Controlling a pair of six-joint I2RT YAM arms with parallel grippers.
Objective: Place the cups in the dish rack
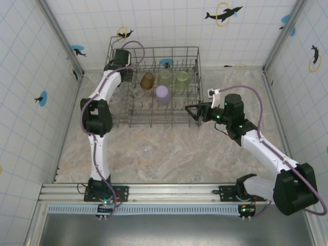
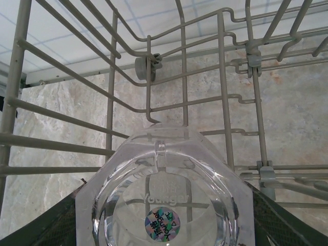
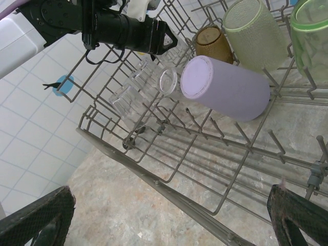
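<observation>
The clear cup has wires below and beside it and would end up inside the rack's back corner, so I should open my left gripper.
The grey wire dish rack stands at the back middle of the table. Inside it lie a lilac cup, an amber cup, two pale green cups, and clear cups. My left gripper is inside the rack's back left part, shut on a clear cup whose stickered base faces the camera. My right gripper hangs open by the rack's front right corner with nothing between its fingers.
The rack wires crowd around my left gripper only. Tiled walls close in the table on the left, back and right. Bare marbled table stretches between the rack and the arm bases.
</observation>
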